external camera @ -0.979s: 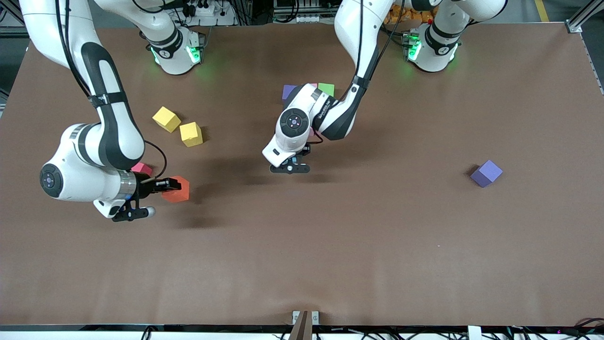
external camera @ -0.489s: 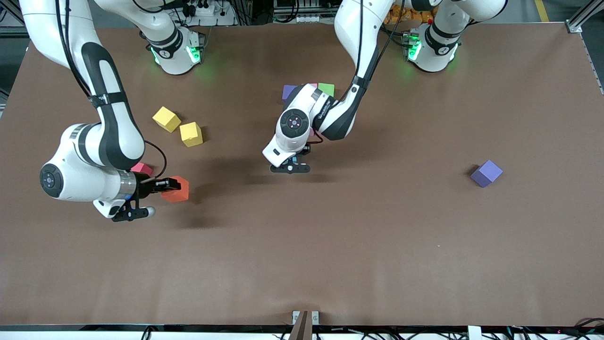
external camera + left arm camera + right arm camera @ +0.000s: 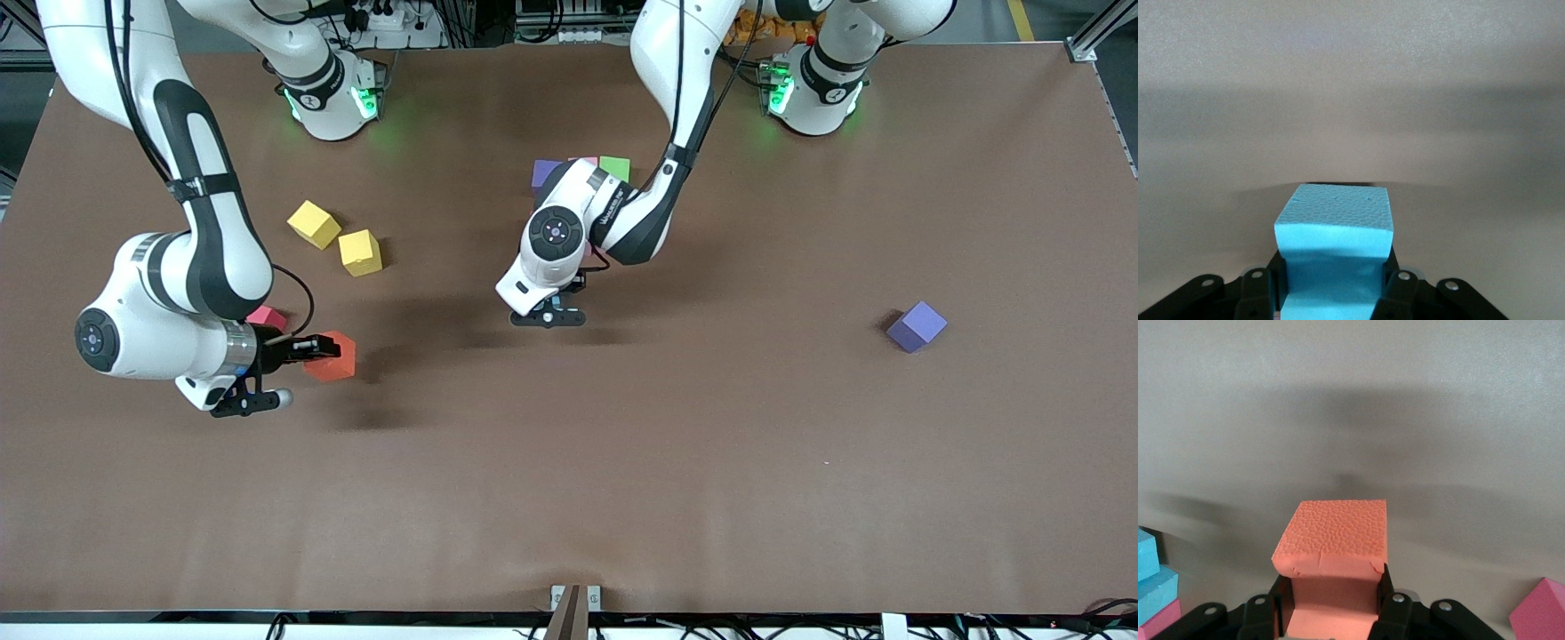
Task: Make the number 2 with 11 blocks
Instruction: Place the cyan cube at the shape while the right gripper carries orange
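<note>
The light blue block's lower edge meets its shadow on the tabletop, so the block would rest there and it is now time for my left gripper to release it.
My right gripper is shut on an orange block well above the table, near the right arm's end; the right wrist view shows the orange block squeezed between the black fingers. My left gripper is down at the table's middle, shut on a light blue block. A pink block lies half hidden beside the right wrist. Purple and green blocks sit by the left arm's forearm. One purple block lies alone toward the left arm's end.
Two yellow cubes lie farther from the front camera than the right gripper. In the right wrist view, light blue blocks with a pink one show at one edge, and another pink block at the other.
</note>
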You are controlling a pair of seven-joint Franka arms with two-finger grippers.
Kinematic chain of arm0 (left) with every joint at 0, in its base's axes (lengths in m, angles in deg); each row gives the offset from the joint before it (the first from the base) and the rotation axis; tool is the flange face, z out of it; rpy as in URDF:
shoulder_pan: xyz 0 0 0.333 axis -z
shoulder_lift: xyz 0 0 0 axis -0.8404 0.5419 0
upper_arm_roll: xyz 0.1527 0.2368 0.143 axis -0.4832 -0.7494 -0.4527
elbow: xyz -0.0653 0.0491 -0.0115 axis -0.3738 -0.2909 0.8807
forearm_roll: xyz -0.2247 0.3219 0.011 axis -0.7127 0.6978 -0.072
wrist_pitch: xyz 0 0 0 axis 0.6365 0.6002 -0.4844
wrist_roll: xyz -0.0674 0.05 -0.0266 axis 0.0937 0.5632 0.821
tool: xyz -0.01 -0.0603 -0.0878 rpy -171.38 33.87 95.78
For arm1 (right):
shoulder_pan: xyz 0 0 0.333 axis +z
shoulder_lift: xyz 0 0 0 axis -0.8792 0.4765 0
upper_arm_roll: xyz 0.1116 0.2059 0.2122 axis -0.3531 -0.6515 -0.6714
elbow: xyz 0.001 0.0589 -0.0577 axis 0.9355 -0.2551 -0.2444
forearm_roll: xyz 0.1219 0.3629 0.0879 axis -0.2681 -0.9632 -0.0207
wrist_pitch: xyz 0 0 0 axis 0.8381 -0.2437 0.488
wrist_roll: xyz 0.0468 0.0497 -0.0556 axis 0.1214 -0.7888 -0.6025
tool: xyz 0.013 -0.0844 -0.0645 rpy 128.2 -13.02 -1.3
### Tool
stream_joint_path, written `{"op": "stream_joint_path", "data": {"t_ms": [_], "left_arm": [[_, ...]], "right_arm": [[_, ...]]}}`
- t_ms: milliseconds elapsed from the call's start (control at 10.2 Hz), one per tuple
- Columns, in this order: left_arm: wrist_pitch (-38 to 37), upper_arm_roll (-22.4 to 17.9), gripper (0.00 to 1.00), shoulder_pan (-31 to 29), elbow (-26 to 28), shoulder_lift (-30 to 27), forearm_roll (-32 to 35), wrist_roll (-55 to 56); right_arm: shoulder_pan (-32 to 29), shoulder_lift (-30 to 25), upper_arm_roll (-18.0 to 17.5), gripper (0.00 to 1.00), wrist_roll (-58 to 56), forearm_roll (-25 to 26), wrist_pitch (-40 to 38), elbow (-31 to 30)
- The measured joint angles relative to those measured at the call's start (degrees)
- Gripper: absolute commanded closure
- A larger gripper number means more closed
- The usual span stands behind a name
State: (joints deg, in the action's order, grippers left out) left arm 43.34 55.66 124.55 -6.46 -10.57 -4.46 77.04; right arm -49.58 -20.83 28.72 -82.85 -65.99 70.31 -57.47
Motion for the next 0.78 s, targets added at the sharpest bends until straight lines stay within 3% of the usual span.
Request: {"op": "stream_joint_path", "data": {"t_ms": [196, 294, 783], "left_arm": [[0.00, -0.04, 0.64, -0.08, 0.00, 0.08, -0.01, 0.00], [0.00, -0.06, 0.01, -0.11, 0.00, 0.08, -0.01, 0.00], [0.15, -0.30, 0.00, -0.10, -0.21, 0.08, -0.05, 0.00]], "right_arm": [[-0.01, 0.00, 0.00, 0.91, 0.00, 0.02, 0.00, 0.00], [-0.02, 0.00, 0.00, 0.91, 0.00, 0.03, 0.00, 0.00], [-0.02, 0.00, 0.00, 0.91, 0.00, 0.05, 0.00, 0.00]]}}
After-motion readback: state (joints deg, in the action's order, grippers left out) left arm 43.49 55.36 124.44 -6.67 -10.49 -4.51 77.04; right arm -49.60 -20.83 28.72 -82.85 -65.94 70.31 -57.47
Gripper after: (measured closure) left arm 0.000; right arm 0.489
